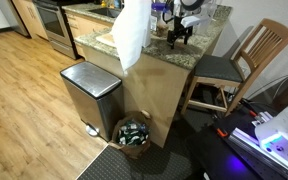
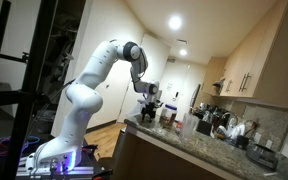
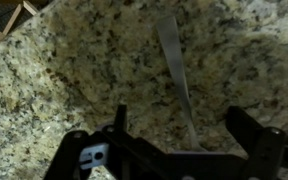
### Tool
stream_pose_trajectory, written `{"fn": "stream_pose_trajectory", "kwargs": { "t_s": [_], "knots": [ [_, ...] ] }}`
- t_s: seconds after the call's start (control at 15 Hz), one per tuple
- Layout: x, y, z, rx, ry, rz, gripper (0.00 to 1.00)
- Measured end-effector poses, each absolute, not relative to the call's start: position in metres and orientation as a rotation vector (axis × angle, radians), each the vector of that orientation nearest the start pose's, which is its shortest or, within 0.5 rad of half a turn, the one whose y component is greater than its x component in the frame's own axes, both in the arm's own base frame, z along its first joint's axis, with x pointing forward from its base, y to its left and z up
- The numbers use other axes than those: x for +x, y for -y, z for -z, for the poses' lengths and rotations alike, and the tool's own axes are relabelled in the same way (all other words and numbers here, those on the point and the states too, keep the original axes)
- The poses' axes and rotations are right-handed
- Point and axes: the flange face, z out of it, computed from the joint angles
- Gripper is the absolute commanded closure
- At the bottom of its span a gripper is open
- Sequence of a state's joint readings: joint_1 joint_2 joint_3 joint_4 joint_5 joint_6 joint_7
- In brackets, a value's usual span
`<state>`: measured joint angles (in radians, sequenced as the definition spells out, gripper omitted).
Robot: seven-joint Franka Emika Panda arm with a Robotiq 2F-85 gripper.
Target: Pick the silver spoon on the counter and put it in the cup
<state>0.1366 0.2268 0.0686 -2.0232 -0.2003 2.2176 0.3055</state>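
I will next grab the silver spoon by its near end, with a finger on either side. The far end of the handle stays free to go into the cup.
In the wrist view the silver spoon lies flat on the speckled granite counter, its handle running up and away from me. My gripper is open just above it, one black finger on each side of the spoon's near end. In both exterior views the gripper hangs low over the counter top. I cannot pick out a cup with certainty among the items on the counter.
A steel pedal bin and a brown paper bag of cans stand against the island's wood side. A wooden chair stands beside it. A white bag sits on the top. Bottles and appliances crowd the counter's far end.
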Motion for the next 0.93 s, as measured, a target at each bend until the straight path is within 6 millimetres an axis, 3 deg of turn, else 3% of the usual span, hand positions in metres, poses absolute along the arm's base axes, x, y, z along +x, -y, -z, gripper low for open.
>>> {"fn": "stream_pose_trajectory", "kwargs": {
  "t_s": [0.13,0.2,0.33,0.87,0.93],
  "knots": [
    [0.576,-0.112,-0.337,-3.287,0.035,0.011,0.0],
    [0.576,-0.113,-0.337,-3.287,0.036,0.014,0.25],
    [0.578,-0.115,-0.338,-3.267,0.024,0.04,0.35],
    [0.582,-0.128,-0.346,-3.213,0.004,0.096,0.98],
    [0.583,-0.13,-0.346,-3.209,0.004,0.098,1.0]
  ]
}}
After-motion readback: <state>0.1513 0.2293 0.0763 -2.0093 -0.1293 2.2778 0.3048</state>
